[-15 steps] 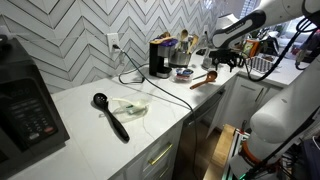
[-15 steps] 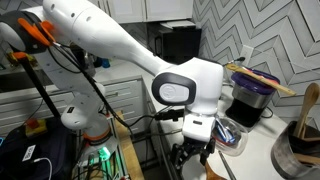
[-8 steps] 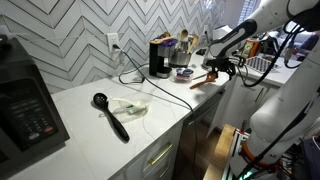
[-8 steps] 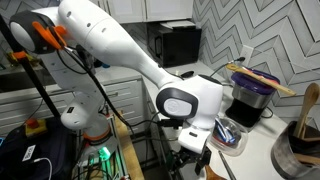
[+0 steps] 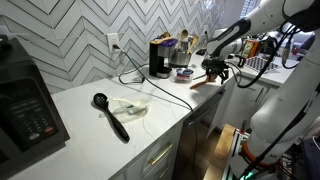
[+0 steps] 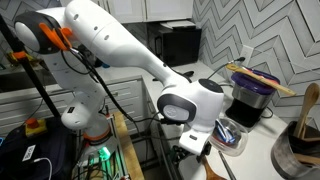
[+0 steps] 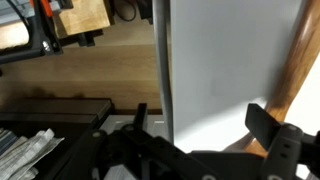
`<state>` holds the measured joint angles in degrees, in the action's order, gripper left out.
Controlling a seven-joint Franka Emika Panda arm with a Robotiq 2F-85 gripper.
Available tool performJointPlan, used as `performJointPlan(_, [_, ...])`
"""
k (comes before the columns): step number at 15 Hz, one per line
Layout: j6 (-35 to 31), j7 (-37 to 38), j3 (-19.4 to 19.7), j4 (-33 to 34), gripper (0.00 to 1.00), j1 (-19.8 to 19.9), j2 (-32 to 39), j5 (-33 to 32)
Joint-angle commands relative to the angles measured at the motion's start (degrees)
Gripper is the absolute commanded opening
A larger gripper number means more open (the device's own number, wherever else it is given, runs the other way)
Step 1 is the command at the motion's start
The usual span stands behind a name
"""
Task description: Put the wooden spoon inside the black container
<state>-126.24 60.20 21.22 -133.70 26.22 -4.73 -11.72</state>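
The wooden spoon (image 5: 200, 83) should next be grabbed near its bowl end, so its free handle goes first inside the black container.
The reddish-brown wooden spoon (image 5: 200, 83) lies near the front edge of the white counter (image 5: 90, 125). In the wrist view its handle (image 7: 299, 60) runs up the right side, and its bowl sits low between the fingers. My gripper (image 5: 214, 69) is open, beside the spoon and over the counter's front edge, with its fingers down at the counter; it also shows in an exterior view (image 6: 193, 151) and in the wrist view (image 7: 200, 113). The boxy black container (image 5: 158, 58) stands upright by the tiled wall, behind and to the left of the spoon.
A long black plastic spoon (image 5: 111, 116) and a crumpled clear wrapper (image 5: 129, 106) lie mid-counter. A large black appliance with buttons (image 5: 25, 105) is at the left. A black cable (image 5: 150, 80) crosses the counter. A grey metal bowl (image 5: 183, 72) sits beside the container.
My gripper has come down and slightly left, from above the counter's edge to beside the wooden spoon. The spoon has not moved.
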Motion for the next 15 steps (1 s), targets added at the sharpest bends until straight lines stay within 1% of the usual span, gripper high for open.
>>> performJointPlan(1, [-4.42,-6.79,1.35,0.19,1.00,-0.79,2.44,10.00])
performJointPlan(3, [-5.13,-9.52,1.53,1.45,1.00,-0.61,3.80,14.14])
performJointPlan(7, [-5.39,-12.53,1.66,3.57,1.00,-0.66,6.47,19.45])
performJointPlan(9, [-5.43,-12.39,1.60,5.05,1.00,-0.74,8.02,21.32])
performJointPlan(13, [-4.17,-9.71,1.71,9.52,1.00,-0.82,11.60,23.24])
performJointPlan(15, [-3.99,-8.48,1.85,11.32,0.96,-0.89,13.32,22.96])
